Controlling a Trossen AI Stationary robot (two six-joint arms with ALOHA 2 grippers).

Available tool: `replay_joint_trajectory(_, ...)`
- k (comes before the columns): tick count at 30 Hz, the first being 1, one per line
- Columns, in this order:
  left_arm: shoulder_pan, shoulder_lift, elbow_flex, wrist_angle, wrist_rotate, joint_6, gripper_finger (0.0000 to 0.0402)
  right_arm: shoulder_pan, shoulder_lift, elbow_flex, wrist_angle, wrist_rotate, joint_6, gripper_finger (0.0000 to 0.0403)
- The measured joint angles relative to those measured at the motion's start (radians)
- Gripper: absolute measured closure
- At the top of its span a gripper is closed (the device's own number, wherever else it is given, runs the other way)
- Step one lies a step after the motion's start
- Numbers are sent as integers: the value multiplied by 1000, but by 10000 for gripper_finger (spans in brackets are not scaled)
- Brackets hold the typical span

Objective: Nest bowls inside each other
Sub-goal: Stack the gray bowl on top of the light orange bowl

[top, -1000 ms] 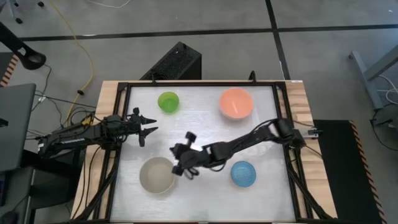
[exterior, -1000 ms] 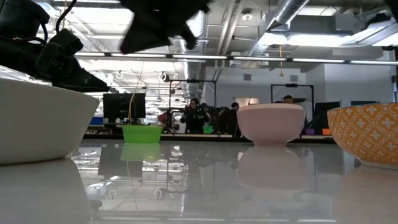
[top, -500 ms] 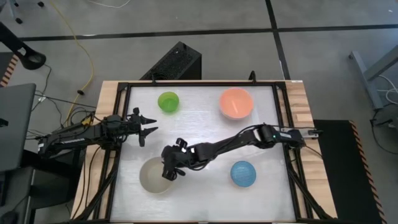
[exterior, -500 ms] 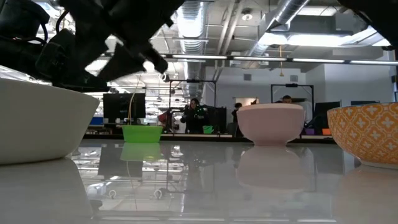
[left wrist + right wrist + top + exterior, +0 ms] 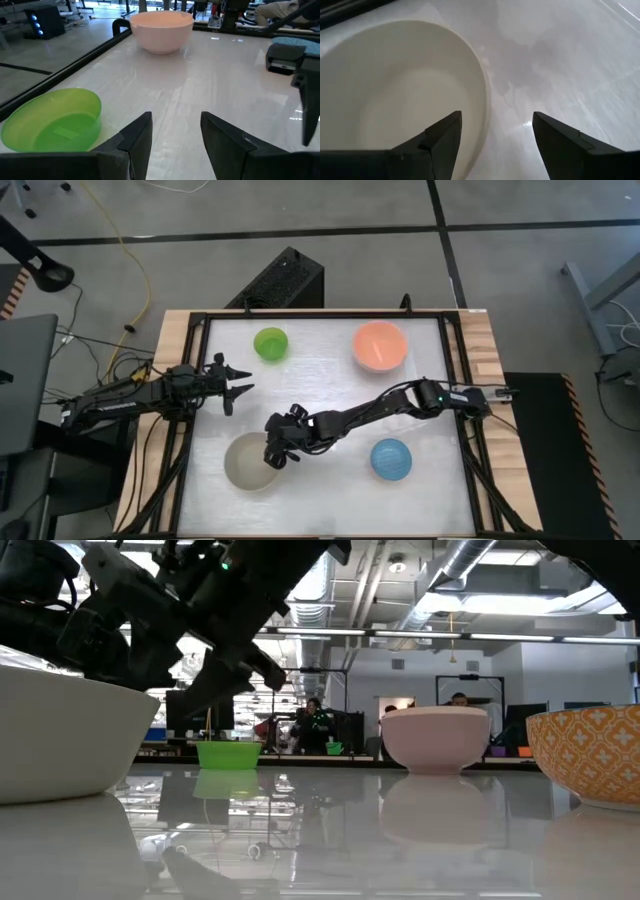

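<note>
Next, my right gripper grabs the grey-beige bowl by its rim (image 5: pixel 483 100) to nest it in the salmon bowl.
The grey-beige bowl (image 5: pixel 250 463) stands on its base near the table's front left. My right gripper (image 5: pixel 495 131) hangs open above the bowl's right rim (image 5: pixel 481 95), one finger over the hollow and one outside, touching nothing. The green bowl (image 5: pixel 270 343) sits at the far left, the salmon bowl (image 5: pixel 380 346) at the far right, the blue bowl (image 5: pixel 391 459) at the near right. My left gripper (image 5: pixel 236 388) waits open at the table's left edge, level, pointing toward the table's right side.
A black frame (image 5: pixel 200 380) borders the white table top. The right arm (image 5: pixel 400 402) stretches across the middle of the table, between the salmon and blue bowls. Bare table lies between the green and salmon bowls.
My right gripper has gone toward the table's left edge and down to the grey-beige bowl's right rim, tipping further downward and rolling. Its fingers have spread apart. The bowls have stayed where they were.
</note>
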Motion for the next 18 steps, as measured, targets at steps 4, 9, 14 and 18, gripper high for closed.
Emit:
replay_joint_trajectory(4,0,0,0,0,0,0,244,1,10,2,8,-2,31,138)
replay_joint_trajectory(9,0,0,0,0,0,0,244,5,60,-1,34,-44,48,138)
replay_joint_trajectory(14,0,0,0,0,0,0,244,3,65,1,34,-46,45,167)
replay_joint_trajectory(18,0,0,0,0,0,0,244,1,64,1,50,-46,20,251)
